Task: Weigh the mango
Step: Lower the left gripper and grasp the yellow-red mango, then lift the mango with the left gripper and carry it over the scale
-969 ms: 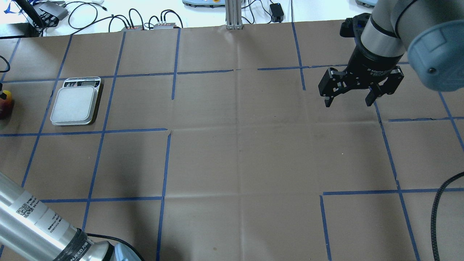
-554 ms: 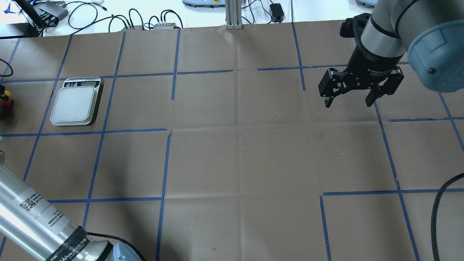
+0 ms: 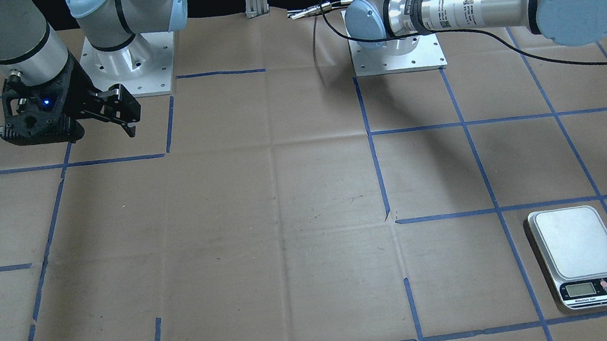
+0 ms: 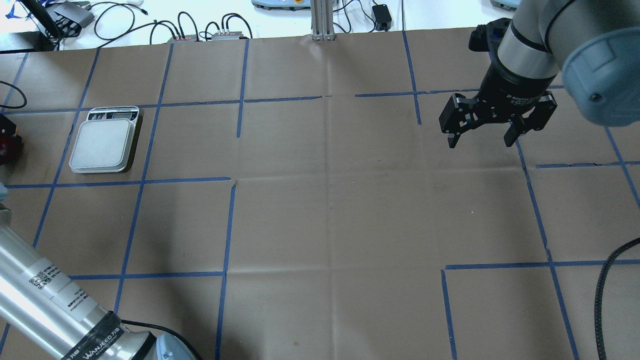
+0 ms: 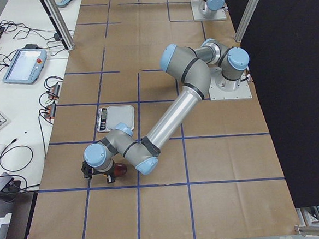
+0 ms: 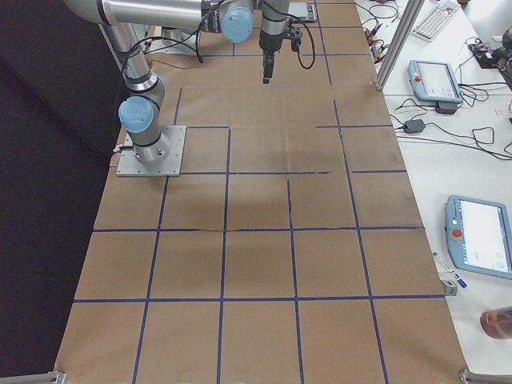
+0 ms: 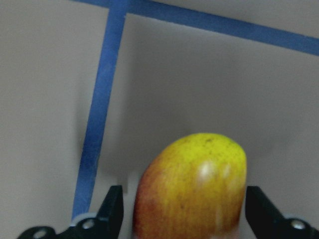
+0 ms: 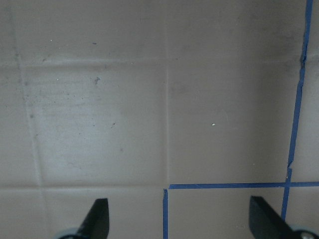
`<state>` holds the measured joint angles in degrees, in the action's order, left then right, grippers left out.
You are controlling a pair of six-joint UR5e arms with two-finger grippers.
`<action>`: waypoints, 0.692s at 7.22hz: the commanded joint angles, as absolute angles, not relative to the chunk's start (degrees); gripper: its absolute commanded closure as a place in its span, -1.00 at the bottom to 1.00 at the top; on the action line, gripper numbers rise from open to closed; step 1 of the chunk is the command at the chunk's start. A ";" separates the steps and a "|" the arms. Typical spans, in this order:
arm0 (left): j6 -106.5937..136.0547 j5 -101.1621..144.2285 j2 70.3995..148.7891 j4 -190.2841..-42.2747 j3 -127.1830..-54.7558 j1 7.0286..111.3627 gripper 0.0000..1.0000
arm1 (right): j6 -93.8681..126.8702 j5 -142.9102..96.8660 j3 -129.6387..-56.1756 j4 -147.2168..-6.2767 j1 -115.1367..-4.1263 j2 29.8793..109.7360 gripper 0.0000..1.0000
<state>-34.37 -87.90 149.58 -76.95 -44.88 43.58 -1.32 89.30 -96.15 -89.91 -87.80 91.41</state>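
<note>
My left gripper picks up the mango by its red-orange body (image 7: pixel 182 214) below the yellow tip next, to weigh the mango on the scale.
The mango (image 7: pixel 192 191), yellow at its tip and red-orange lower down, fills the bottom of the left wrist view. It lies on the brown paper between the two fingers of my left gripper (image 7: pixel 182 214), which is open around it with a narrow gap on the left side. In the overhead view only its dark red end (image 4: pixel 5 150) shows at the far left edge, under the black gripper. In the exterior left view the mango (image 5: pixel 121 168) is beside the wrist. The scale (image 4: pixel 102 145) stands empty to its right. My right gripper (image 4: pixel 480 140) is open and empty, hovering far right.
The table is covered in brown paper with a grid of blue tape (image 4: pixel 227 230). The scale also shows in the front-facing view (image 3: pixel 576 244) with its display toward the operators' side. Cables and boxes (image 4: pixel 200 30) lie beyond the far table edge.
The left arm has moved down and the left gripper has come over the mango, hiding its yellow end in the overhead view. The right arm has not moved.
</note>
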 commanded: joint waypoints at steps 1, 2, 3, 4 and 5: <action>-34.80 -88.50 147.93 -79.97 -45.09 44.20 0.83 | -1.32 89.30 -96.15 -89.91 -87.80 91.41 -1.00; -35.76 -88.51 145.48 -81.81 -45.52 45.78 0.98 | -1.32 89.30 -96.15 -89.91 -87.80 91.41 -1.00; -37.69 -88.59 143.72 -82.96 -47.01 49.01 1.00 | -1.32 89.30 -96.15 -89.91 -87.80 91.41 -1.00; -38.14 -89.20 141.00 -82.88 -50.76 52.18 1.00 | -1.32 89.30 -96.15 -89.91 -87.80 91.41 -1.00; -37.88 -89.38 137.58 -82.79 -56.20 54.90 0.98 | -1.32 89.30 -96.15 -89.91 -87.80 91.41 -1.00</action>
